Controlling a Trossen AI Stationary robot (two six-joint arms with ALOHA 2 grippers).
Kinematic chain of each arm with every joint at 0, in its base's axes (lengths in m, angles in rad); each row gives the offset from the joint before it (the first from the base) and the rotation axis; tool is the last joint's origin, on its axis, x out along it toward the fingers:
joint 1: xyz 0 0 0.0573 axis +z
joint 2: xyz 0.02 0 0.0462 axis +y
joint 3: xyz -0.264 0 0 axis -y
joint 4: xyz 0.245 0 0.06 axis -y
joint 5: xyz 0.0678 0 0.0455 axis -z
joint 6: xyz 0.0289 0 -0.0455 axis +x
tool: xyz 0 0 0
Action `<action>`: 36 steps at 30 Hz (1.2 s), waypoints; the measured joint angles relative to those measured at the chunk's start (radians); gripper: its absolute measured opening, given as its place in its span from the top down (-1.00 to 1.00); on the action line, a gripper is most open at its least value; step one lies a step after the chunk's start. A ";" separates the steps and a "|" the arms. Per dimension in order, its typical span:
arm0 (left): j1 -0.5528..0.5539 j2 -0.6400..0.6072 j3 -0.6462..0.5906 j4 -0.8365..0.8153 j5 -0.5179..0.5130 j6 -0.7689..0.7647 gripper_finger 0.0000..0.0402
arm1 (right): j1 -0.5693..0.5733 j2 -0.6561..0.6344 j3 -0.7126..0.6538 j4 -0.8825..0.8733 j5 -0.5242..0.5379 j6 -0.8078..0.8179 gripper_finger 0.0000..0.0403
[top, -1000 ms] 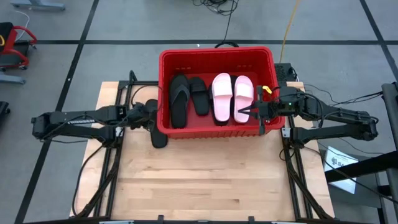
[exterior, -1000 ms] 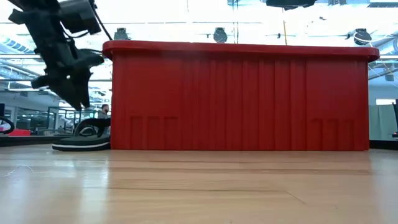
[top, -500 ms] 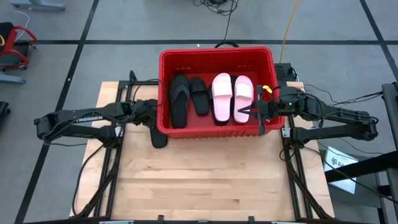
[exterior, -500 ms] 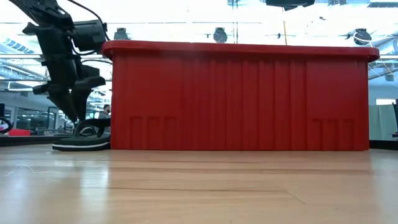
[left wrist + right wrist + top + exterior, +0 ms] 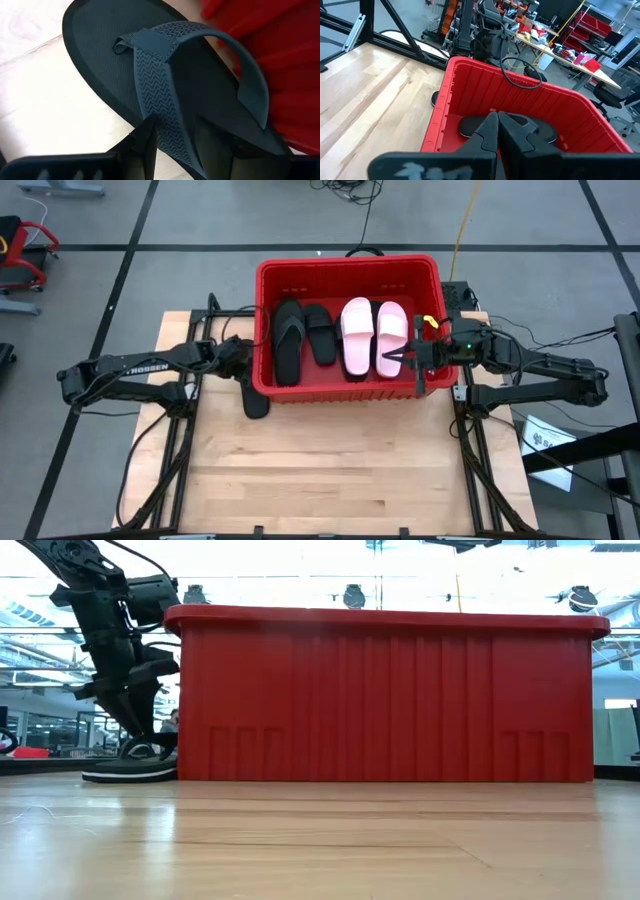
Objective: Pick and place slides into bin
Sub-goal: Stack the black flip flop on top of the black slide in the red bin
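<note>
My left gripper will grab the black thong slide by its strap's arm (image 5: 164, 102) next, to put it in the red bin (image 5: 295, 60).
A black thong slide (image 5: 256, 398) lies flat on its sole on the wooden table, against the left wall of the red bin (image 5: 350, 262). My left gripper (image 5: 177, 145) is open and points steeply down over it. Its fingers stand on either side of one arm of the strap (image 5: 167, 100). In the low view the fingertips (image 5: 140, 743) reach down to the slide (image 5: 130, 770). Inside the bin lie a black thong slide (image 5: 288, 340), a black slide (image 5: 320, 332) and two pink slides (image 5: 372, 335). My right gripper (image 5: 385, 360) hovers shut above the bin's right part. My left gripper comes at the strap's arm (image 5: 172, 135) from above, with one finger on each side and the fingers lying across it. Whether the fingers touch the strap or the footbed I cannot tell. The slide lies flat on the table.
The bin's left wall (image 5: 190, 700) rises right beside my left gripper. Bare wooden table (image 5: 330, 470) lies in front of the bin. Black frame rails (image 5: 185, 430) run along the table's left and right sides.
My left gripper has come down toward the black slide on the table and moved closer to the bin's left wall, rolling a little, with its fingers still apart. The slide has stayed where it was.
</note>
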 joint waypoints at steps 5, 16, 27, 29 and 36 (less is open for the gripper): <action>0.000 0.026 0.000 -0.003 -0.024 0.015 0.40 | -0.017 0.000 0.000 0.000 0.000 0.000 1.00; 0.000 0.068 0.000 -0.004 -0.153 0.076 0.40 | -0.046 0.000 0.000 0.000 0.000 0.005 1.00; 0.000 0.103 0.002 -0.001 -0.243 0.129 0.74 | -0.046 0.000 0.000 0.000 0.000 0.006 1.00; -0.001 0.119 0.002 0.002 -0.241 0.142 0.92 | -0.046 0.000 0.000 0.000 0.000 0.006 1.00; -0.001 0.118 0.004 0.029 -0.244 0.146 0.98 | -0.046 0.000 0.000 0.000 0.000 0.006 1.00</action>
